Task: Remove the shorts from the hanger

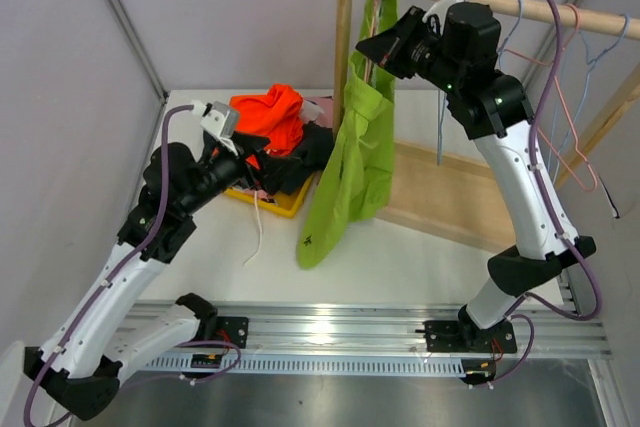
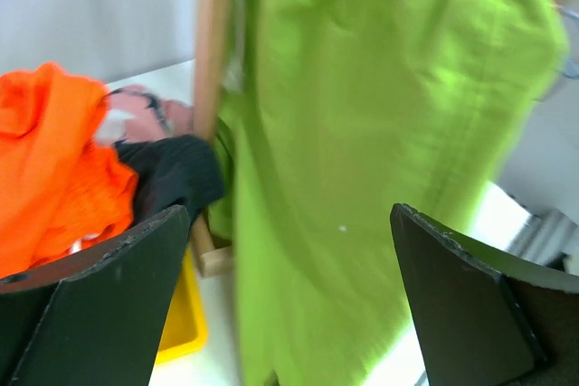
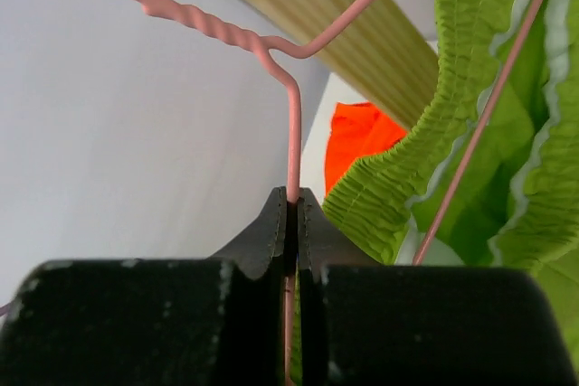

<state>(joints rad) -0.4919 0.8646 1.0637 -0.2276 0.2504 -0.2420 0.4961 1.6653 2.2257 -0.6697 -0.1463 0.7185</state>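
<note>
The green shorts (image 1: 352, 152) come off the hanger next, so my left gripper grabs their side edge just below the gathered waistband.
The lime green shorts (image 1: 352, 152) hang from a pink wire hanger (image 3: 291, 124) on the wooden rail (image 1: 520, 5); they also fill the left wrist view (image 2: 380, 133). My right gripper (image 3: 292, 198) is shut on the pink hanger's wire just below its twisted neck, up near the rail (image 1: 375, 47). My left gripper (image 1: 258, 162) is open and empty, its fingers (image 2: 99, 296) wide apart in front of the green shorts, over the pile. Orange shorts (image 1: 268, 112), black shorts (image 1: 300, 157) and pink shorts (image 2: 145, 110) lie piled in a yellow bin (image 1: 285, 205).
The wooden rack's upright post (image 1: 343, 47) stands just left of the green shorts, with its base board (image 1: 450, 202) on the table. Several empty wire hangers (image 1: 570, 97) hang at the rail's right end. A white cord (image 1: 258, 232) trails from the bin.
</note>
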